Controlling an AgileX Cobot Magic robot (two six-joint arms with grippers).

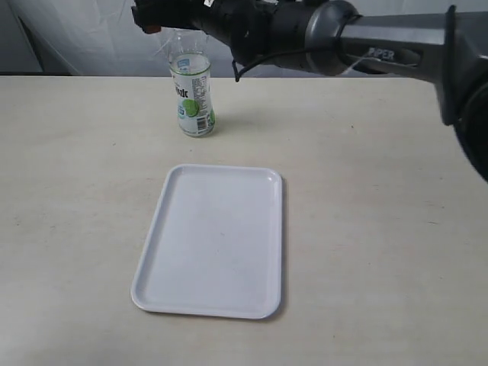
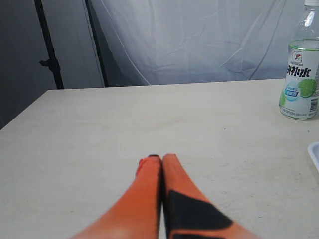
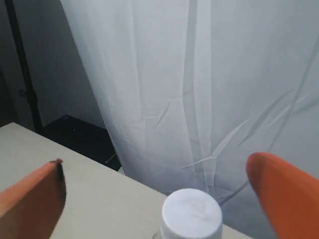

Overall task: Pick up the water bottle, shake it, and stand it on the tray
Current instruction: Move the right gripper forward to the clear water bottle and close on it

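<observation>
My right gripper takes hold of the water bottle by its clear shoulder (image 1: 187, 47) next, leaving the bottle's base free to stand on the tray (image 1: 213, 240).
The water bottle (image 1: 193, 95) stands upright on the table behind the tray, its lime label facing out; it shows too at the edge of the left wrist view (image 2: 300, 74). Its white cap (image 3: 192, 214) sits between and below my right gripper's (image 3: 155, 174) orange fingers, which are spread wide and not touching it. In the exterior view that right gripper (image 1: 164, 17) hovers over the bottle's top, reaching across from the right. The white tray (image 1: 213, 240) lies flat, nothing on it. My left gripper (image 2: 160, 159) rests low over the table with its orange fingertips pressed together, far from the bottle.
A white curtain (image 3: 199, 74) hangs behind the table's far edge. A dark stand pole (image 2: 50, 45) rises at the back left. The right arm's grey link (image 1: 396, 49) spans the upper right above the table.
</observation>
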